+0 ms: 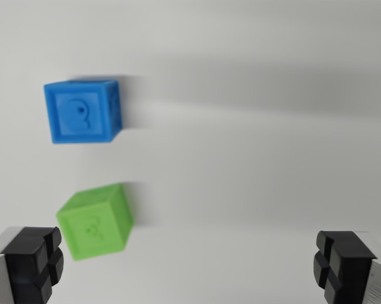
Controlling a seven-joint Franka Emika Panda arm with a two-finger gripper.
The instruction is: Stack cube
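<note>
The gripper grabs the blue cube (83,111) by its opposite sides next. Then it stacks the blue cube on the green cube (95,222).
A blue cube (83,111) with an embossed figure on its top rests on the white surface in the upper left of the wrist view. Below it, apart from it, lies a green cube (95,222), turned slightly. My gripper (187,266) is open, its two black fingertips at the bottom corners with nothing between them. The left fingertip (35,263) is just left of and below the green cube, not touching it. The right fingertip (342,266) is far to the wrist view's right of both cubes.
The white tabletop (254,177) fills the view, crossed by soft grey shadows along the upper right. The picture is slightly blurred.
</note>
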